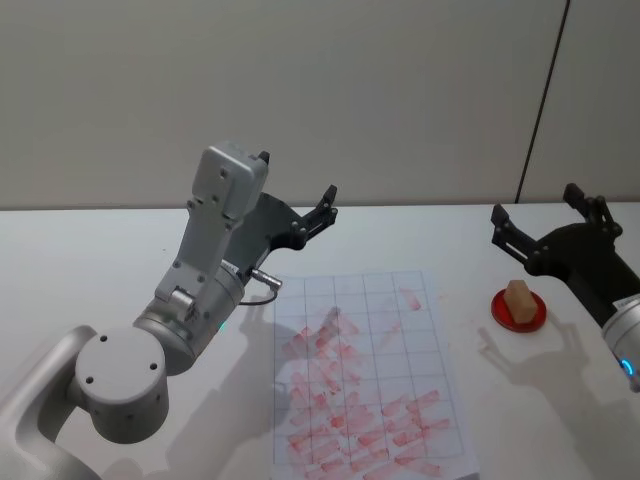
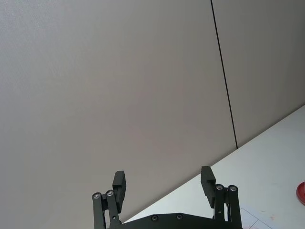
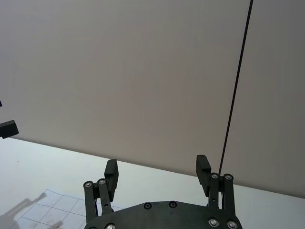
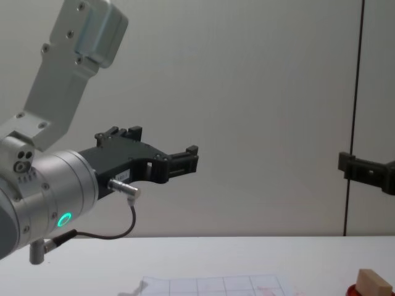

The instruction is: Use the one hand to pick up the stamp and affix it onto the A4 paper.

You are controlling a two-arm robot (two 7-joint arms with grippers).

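Note:
The stamp's foot sits in the red ink pad [image 4: 352,291], so my right gripper should next take hold of the stamp by its wooden sides, above the ink.
The stamp [image 1: 517,297], a small tan wooden block, stands on a round red ink pad [image 1: 520,311] at the right of the white table; its top also shows in the chest view [image 4: 373,283]. The A4 paper [image 1: 365,380] lies in the middle with grid lines and many pinkish-red marks. My right gripper [image 1: 535,203] hovers open just behind and above the stamp, apart from it, with nothing between its fingers [image 3: 111,172]. My left gripper [image 1: 298,176] is raised above the table behind the paper's far left corner, open and empty [image 2: 163,181].
The left arm's silver wrist and elbow [image 1: 190,310] lean over the table left of the paper. A grey wall with a dark vertical seam [image 4: 357,117] stands behind the table. Bare table lies between the paper and the pad.

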